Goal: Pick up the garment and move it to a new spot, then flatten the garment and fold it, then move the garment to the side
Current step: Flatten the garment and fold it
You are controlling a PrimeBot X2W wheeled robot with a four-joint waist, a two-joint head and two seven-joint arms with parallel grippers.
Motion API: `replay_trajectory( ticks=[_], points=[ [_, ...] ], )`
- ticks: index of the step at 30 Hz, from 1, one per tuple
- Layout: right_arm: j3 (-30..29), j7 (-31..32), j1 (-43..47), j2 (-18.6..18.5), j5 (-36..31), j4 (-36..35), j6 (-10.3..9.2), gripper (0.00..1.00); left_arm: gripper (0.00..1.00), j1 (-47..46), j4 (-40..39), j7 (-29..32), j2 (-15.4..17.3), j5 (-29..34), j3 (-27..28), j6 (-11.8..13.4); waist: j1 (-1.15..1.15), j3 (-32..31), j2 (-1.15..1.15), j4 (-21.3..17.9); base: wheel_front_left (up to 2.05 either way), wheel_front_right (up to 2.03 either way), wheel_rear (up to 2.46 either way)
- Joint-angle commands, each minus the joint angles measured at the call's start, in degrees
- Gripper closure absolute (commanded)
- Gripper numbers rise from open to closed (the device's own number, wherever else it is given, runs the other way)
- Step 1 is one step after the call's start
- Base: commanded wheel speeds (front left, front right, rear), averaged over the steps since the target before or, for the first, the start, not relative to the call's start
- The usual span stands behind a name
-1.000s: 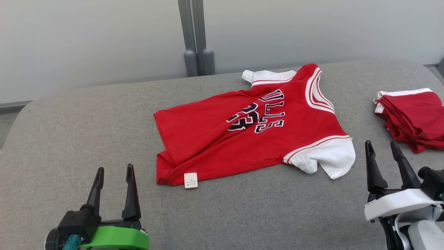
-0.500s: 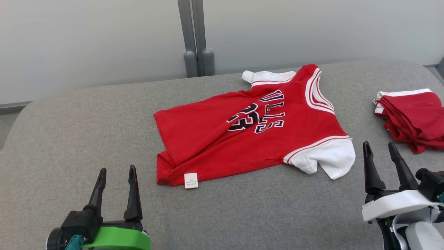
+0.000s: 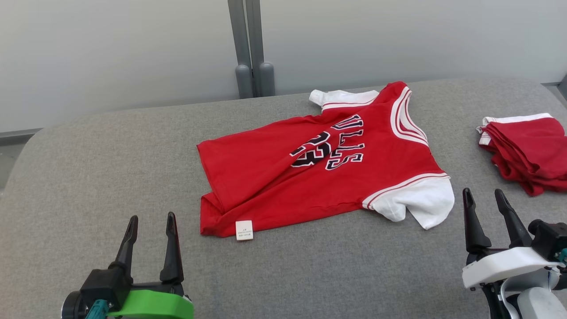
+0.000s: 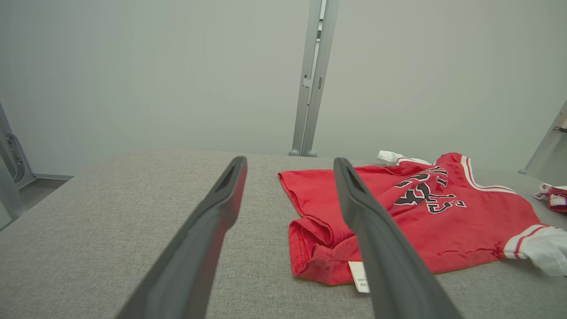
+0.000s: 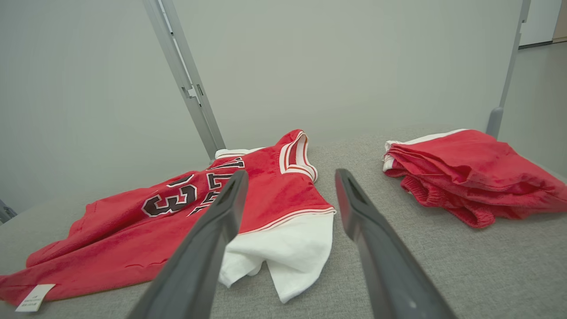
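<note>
The right gripper will next grip the crumpled jersey point(image 3: 297, 165) by the edge of its white sleeve point(image 3: 436, 219) to flatten the jersey.
A red jersey with white sleeves and dark lettering, the garment point(image 3: 283, 177) point(image 4: 465, 217) point(image 5: 133, 239), lies spread on the grey padded table point(image 3: 110, 168), collar toward the right, a white tag at its near hem. My left gripper point(image 3: 152, 219) point(image 4: 290, 164) hovers open at the lower left, short of the hem corner. Low on the right, my right gripper point(image 3: 482, 192) point(image 5: 290, 177) stands open beside the near white sleeve point(image 3: 421, 201). Neither touches the cloth.
A folded red pile of clothing point(image 3: 527, 150) point(image 5: 469, 173) rests at the table's right edge. Grey upright posts point(image 3: 250, 48) stand behind the table against a pale wall. The table's left end curves off to the floor.
Both grippers have sunk slightly toward the bottom of the head view, still open. The garment has not moved.
</note>
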Motion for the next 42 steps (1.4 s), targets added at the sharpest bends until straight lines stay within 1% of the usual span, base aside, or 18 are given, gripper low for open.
replay_trajectory(
  ticks=[1, 15, 17, 19, 25, 28, 30, 34, 36, 42],
  points=[
    [-0.12, -0.14, -0.23, -0.21, -0.26, 0.01, 0.02, 0.00, 0.00, 0.35, -0.02, -0.02, 0.02, 0.32, 0.09, -0.20, 0.00, 0.00, 0.00, -0.04, 0.00, 0.00, 0.00],
    [0.23, 0.10, -0.63, 0.19, -0.88, -0.15, 0.02, 0.00, 0.00, 0.12, 0.31, -0.02, -0.09, 0.36, 0.14, -0.31, 0.00, 0.30, 0.00, -0.20, 0.00, 0.00, 0.00],
    [0.41, 0.50, -0.78, 0.28, -0.84, -0.10, 0.02, 0.00, 0.00, -0.06, 1.08, 0.33, -0.10, 0.14, -0.38, -0.64, 0.00, 0.46, 0.00, -0.22, 0.00, 0.00, 0.00],
    [0.57, 2.08, -1.06, 0.56, 0.02, 0.72, 0.02, 0.00, 0.00, -0.79, 2.19, 1.83, -0.11, -0.17, -1.27, -1.24, 0.00, 1.01, 0.00, -0.22, 0.00, 0.00, 0.00],
    [2.34, 12.24, -3.95, 0.08, 3.27, 6.20, 0.02, 0.00, 0.00, -4.82, 6.22, 9.72, 0.36, -1.47, -4.35, -3.33, 0.00, 3.90, 0.00, -0.37, 0.00, 0.00, 0.00],
    [2.12, 16.12, -6.18, 0.07, 3.60, 8.81, 0.02, 0.00, 0.00, -7.66, 7.93, 13.09, 0.80, -1.47, -5.79, -4.14, 0.00, 5.77, 0.00, -0.34, 0.00, 0.00, 0.00],
    [1.10, 18.05, -7.46, 0.78, 3.98, 10.12, 0.02, 0.00, 0.00, -9.21, 9.33, 15.32, 0.95, -1.55, -6.90, -4.61, 0.00, 6.90, 0.00, -0.29, 0.00, 0.00, 0.00],
    [-0.39, 21.18, -9.79, 2.00, 3.07, 12.23, 0.02, 0.00, 0.00, -12.85, 12.43, 17.96, 1.33, -1.65, -8.29, -5.11, 0.00, 8.91, 0.00, -0.31, 0.00, 0.00, 0.00],
    [-0.50, 22.08, -10.74, 2.49, 3.01, 12.80, 0.02, 0.00, 0.00, -14.16, 13.97, 18.22, 1.30, -1.68, -8.37, -5.11, 0.00, 9.63, 0.00, -0.46, 0.00, 0.00, 0.00],
    [-0.13, 22.91, -12.60, 3.54, 3.97, 14.20, 0.02, 0.00, 0.00, -17.24, 18.16, 19.47, 1.49, -2.04, -8.58, -5.07, 0.00, 11.03, 0.00, -0.90, 0.00, 0.00, 0.00]
  ],
)
